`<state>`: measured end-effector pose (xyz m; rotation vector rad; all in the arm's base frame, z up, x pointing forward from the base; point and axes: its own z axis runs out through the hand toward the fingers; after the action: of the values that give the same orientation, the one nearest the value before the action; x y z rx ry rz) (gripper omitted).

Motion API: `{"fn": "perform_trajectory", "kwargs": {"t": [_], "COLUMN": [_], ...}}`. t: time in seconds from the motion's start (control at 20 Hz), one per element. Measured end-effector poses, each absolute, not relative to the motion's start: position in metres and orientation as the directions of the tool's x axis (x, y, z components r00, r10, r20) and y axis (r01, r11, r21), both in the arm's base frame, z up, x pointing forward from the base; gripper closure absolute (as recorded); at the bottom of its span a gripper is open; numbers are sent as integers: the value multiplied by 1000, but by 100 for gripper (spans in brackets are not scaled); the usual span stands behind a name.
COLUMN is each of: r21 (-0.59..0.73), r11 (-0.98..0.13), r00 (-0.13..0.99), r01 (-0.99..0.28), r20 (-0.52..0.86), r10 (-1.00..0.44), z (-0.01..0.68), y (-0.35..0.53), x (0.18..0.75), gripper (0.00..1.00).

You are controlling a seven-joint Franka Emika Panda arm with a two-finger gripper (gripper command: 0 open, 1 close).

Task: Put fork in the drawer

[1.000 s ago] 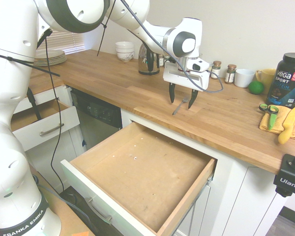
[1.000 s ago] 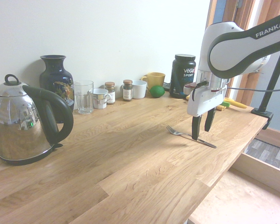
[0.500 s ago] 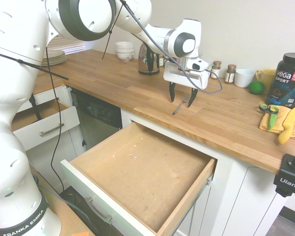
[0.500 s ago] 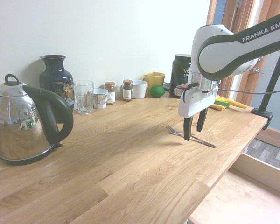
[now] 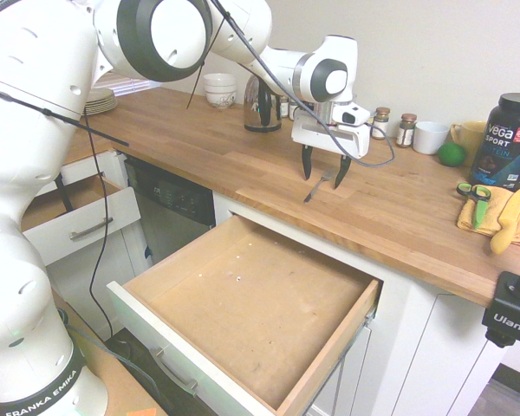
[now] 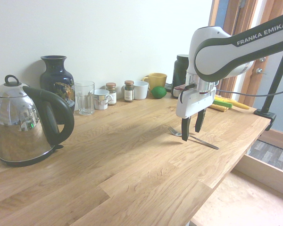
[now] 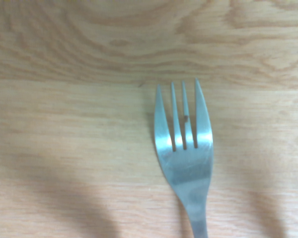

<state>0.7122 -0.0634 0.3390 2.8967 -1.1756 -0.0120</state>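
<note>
The fork's sharp teeth are on the counter. So my gripper should next grab the fork by its slim handle [image 5: 315, 189].
The fork [image 5: 315, 188] is a slim silver one lying flat on the wooden counter, a little back from the front edge. In the second exterior view the fork [image 6: 205, 142] points its tines left, and in the wrist view the fork [image 7: 184, 158] fills the middle with the tines sharp. My gripper [image 5: 324, 169] hangs open just above it, its fingers down on either side of the fork near the tines. From the other side the gripper [image 6: 191, 129] holds nothing. Below the counter the wide drawer [image 5: 243, 312] stands pulled out, its brown bottom bare.
A smaller white drawer [image 5: 78, 221] is open at the left. A kettle [image 6: 26, 125], vase [image 6: 56, 80], glass [image 6: 85, 96], jars and cups line the wall. Green-handled scissors [image 5: 474, 195] lie on a yellow cloth beside a black tub [image 5: 507, 139].
The open gripper has shifted along the fork from its handle toward the tines. The fork has not moved.
</note>
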Motion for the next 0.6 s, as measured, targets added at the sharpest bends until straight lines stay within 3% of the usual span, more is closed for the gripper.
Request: {"fn": "perform_trajectory", "kwargs": {"t": [0.6], "r21": [22], "r11": [-715], "r00": [715], "r01": [-699], "r20": [-5], "r10": [-699], "z": [337], "y": [-58], "x": [714], "gripper": [100]}}
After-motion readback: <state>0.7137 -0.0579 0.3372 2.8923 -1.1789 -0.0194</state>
